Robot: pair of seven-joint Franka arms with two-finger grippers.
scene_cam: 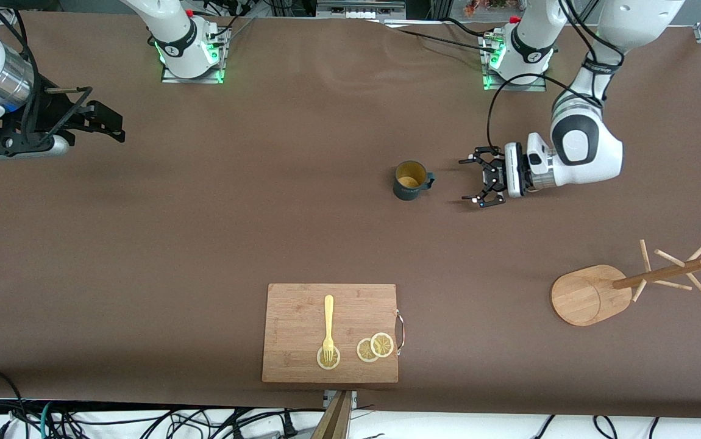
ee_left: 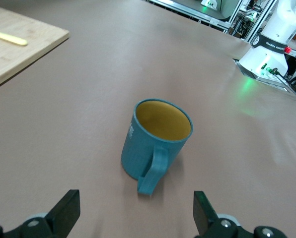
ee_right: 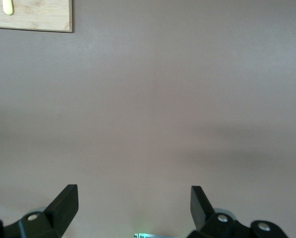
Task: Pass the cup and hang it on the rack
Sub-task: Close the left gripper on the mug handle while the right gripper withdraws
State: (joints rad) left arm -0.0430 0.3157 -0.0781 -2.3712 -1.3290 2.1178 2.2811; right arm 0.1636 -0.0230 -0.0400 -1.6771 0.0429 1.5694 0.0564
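Observation:
The left gripper grabs the teal cup by its handle [scene_cam: 428,182] [ee_left: 153,170] next, to hang the cup on the rack.
The cup [scene_cam: 412,180] stands upright on the brown table, teal outside and yellow-ochre inside. Its handle points toward my left gripper [scene_cam: 470,180]. That gripper is open and empty, low beside the cup toward the left arm's end, with a gap between them. In the left wrist view the cup [ee_left: 155,144] sits just ahead of the open left gripper [ee_left: 135,206]. The rack [scene_cam: 588,294] stands near the left arm's end, nearer to the front camera than the cup. My right gripper [scene_cam: 116,127] waits open and empty over the right arm's end; the right wrist view shows it [ee_right: 133,198] over bare table.
A wooden cutting board [scene_cam: 295,305] with a metal handle lies near the table's front edge. It carries a yellow fork [scene_cam: 328,326] and lemon slices [scene_cam: 375,347]. The board's corner shows in both wrist views [ee_left: 34,42] [ee_right: 38,20].

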